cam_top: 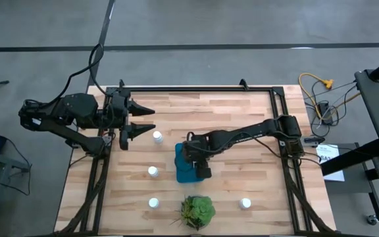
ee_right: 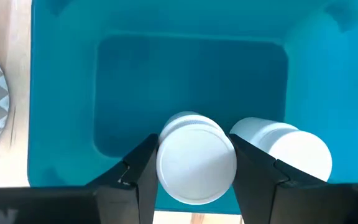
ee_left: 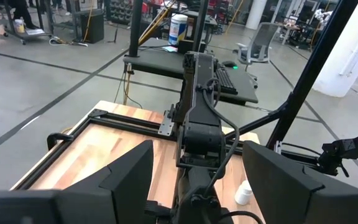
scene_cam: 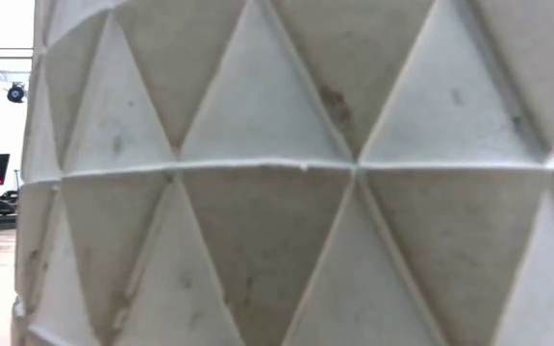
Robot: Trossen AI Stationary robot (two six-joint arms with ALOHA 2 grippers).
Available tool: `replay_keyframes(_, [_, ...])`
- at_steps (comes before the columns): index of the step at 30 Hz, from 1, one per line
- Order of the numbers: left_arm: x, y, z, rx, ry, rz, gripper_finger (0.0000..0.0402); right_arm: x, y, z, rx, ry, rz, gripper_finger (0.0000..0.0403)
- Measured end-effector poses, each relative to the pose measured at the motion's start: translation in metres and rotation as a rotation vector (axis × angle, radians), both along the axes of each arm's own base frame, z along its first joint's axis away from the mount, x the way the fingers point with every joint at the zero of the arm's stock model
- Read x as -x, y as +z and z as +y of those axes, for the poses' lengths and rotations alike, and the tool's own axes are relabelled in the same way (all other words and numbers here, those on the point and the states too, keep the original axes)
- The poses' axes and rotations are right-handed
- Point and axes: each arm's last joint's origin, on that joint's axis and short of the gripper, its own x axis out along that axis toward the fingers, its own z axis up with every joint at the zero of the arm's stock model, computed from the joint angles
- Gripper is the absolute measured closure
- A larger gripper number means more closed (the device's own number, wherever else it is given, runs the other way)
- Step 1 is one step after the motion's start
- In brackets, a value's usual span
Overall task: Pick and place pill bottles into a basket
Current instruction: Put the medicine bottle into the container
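Note:
The held bottle (ee_right: 196, 158) reaches down inside the teal basket's rim (ee_right: 191, 93), so the bottle would stay in the basket if the right gripper opened now.
The teal basket (cam_top: 185, 166) stands mid-table, and its hollow (ee_right: 191, 74) fills the right wrist view. My right gripper (cam_top: 197, 166) reaches down into it, shut on a white pill bottle (ee_right: 196, 163). A second pill bottle (ee_right: 286, 149) lies inside the basket beside that one. Several more pill bottles stand on the wood: (cam_top: 157, 137), (cam_top: 152, 171), (cam_top: 153, 203), (cam_top: 245, 203). My left gripper (cam_top: 147, 119) waits open at the table's left, raised and holding nothing; the left wrist view shows one bottle (ee_left: 243, 193) past its fingers. My right gripper pinches the pill bottle's round sides (ee_right: 161, 163) between its two fingers, one on each side. The fingers come steeply from above, pointing down into the basket. The bottle's round end faces up toward the wrist. Whether its lower end rests on the basket's floor is hidden.
A green plant (cam_top: 197, 210) in a pale pot with a triangle pattern (scene_cam: 277, 173) stands at the near edge, just in front of the basket, and blocks the low view. A black frame (cam_top: 196, 89) runs round the table. Bare wood lies to the basket's right.

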Motion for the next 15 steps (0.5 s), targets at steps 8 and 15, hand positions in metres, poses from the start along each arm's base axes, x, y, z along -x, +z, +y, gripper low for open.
replay_keyframes(8, [0.0, 0.0, 0.0, 0.0, 0.0, 0.0, 0.0171, -0.0003, -0.0003, -0.0032, 0.006, -0.001, 0.001, 0.0231])
replay_keyframes(15, [0.0, 0.0, 0.0, -0.001, 0.0, 0.0, 0.0171, 0.0002, -0.0006, -0.0035, 0.007, 0.001, 0.008, 0.0226])
